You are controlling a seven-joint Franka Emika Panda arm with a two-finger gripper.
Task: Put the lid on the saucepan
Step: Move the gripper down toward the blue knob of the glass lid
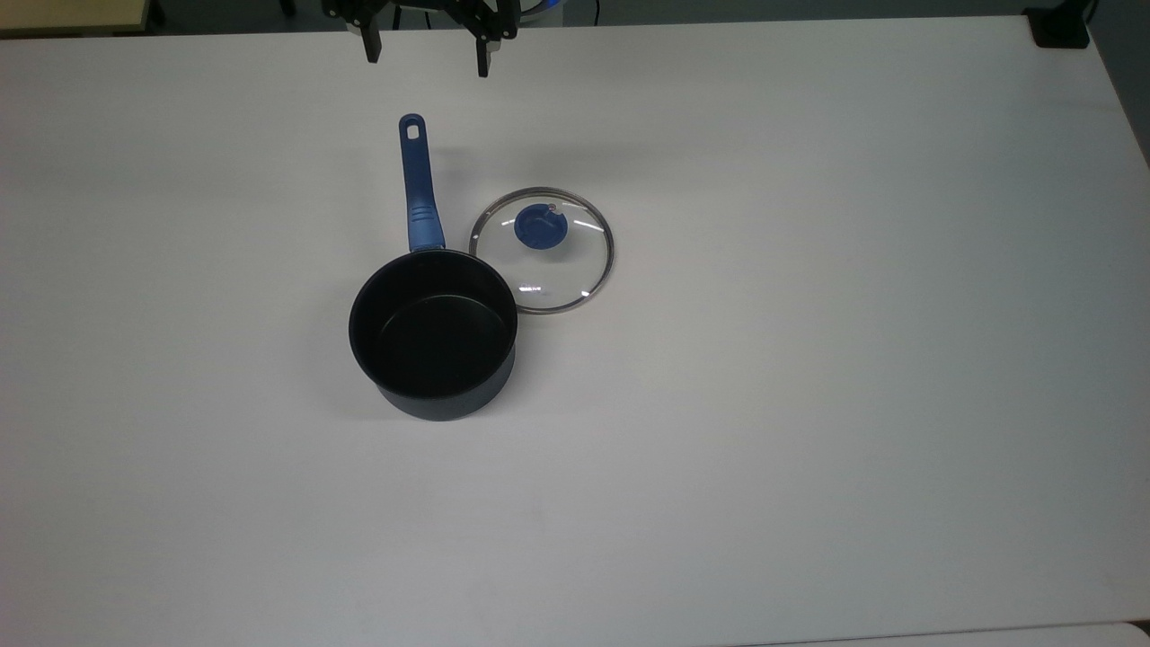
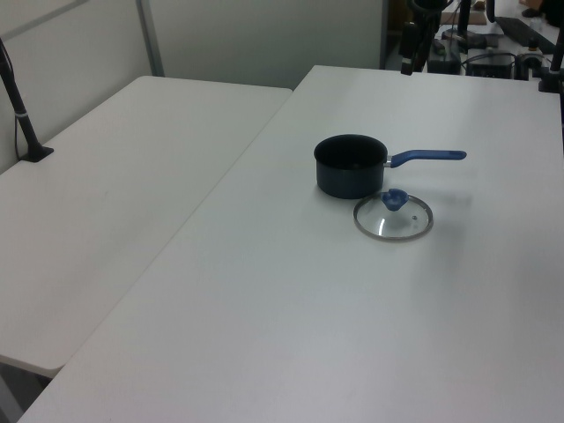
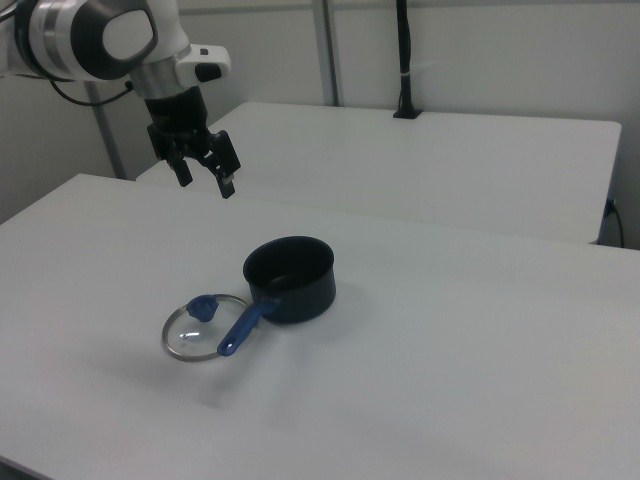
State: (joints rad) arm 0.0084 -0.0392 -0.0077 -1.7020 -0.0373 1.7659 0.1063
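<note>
I need to put the lid on the saucepan (image 2: pixel 350 165), so my gripper needs to take hold of the clear glass lid by its blue knob (image 2: pixel 395 199).
The saucepan (image 1: pixel 433 334) (image 2: pixel 350 165) (image 3: pixel 290 278) stands upright on the white table, dark with a black inside. Its long blue handle (image 1: pixel 419 184) runs toward the top view's upper edge. Flat on the table beside the pan lies the lid (image 1: pixel 542 251) (image 2: pixel 394 216) (image 3: pixel 200 326), a clear glass disc with a metal rim and a blue knob (image 1: pixel 538 225); its rim nearly meets the pan's wall. My gripper (image 1: pixel 428 52) (image 3: pixel 206 182) hangs open and empty high above the table, beyond the handle's end in the top view.
The white table (image 1: pixel 809 359) stretches wide around the pan and lid. A second white table (image 2: pixel 115 203) adjoins it at the left view's left. A black post (image 3: pixel 405 60) stands on the far table in the right view. Equipment (image 2: pixel 493 53) sits past the table's far end.
</note>
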